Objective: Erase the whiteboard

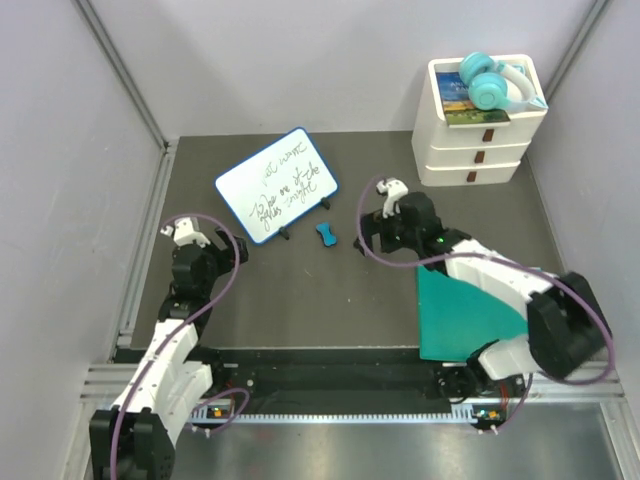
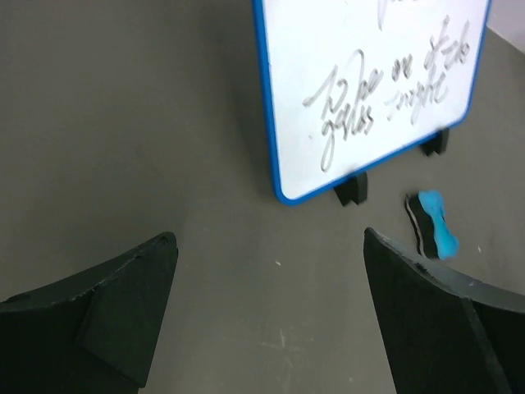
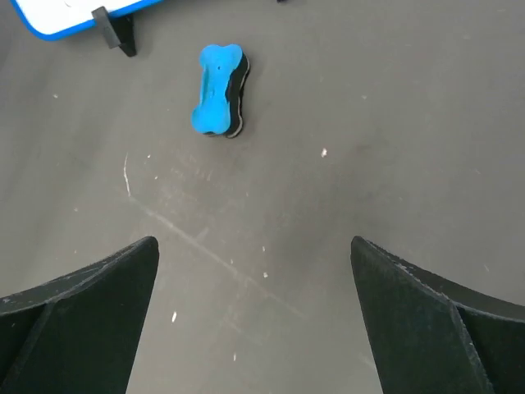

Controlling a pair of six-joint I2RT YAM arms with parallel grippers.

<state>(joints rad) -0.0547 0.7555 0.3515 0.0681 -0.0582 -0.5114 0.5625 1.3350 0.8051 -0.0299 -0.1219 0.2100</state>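
Note:
My right gripper grips the blue bone-shaped eraser across its narrow blue middle (image 1: 326,234) next, leaving the eraser's black side free to erase the whiteboard (image 1: 277,185).
The whiteboard (image 1: 277,185) stands tilted on small black feet at the back left of the dark table, blue-rimmed and covered in dark handwriting. It fills the upper right of the left wrist view (image 2: 369,82), and only a corner (image 3: 57,16) shows in the right wrist view. A blue bone-shaped eraser (image 1: 326,234) lies on the table just right of the board's near corner (image 2: 435,226) (image 3: 217,89). My left gripper (image 1: 228,245) (image 2: 269,238) is open, short of the board's near left edge. My right gripper (image 1: 362,232) (image 3: 253,242) is open and empty, a little right of the eraser.
A teal mat (image 1: 455,315) lies at the front right, partly under the right arm. A white three-drawer unit (image 1: 478,150) stands at the back right with teal headphones (image 1: 490,85) on top. Grey walls and metal rails (image 1: 148,240) bound the table.

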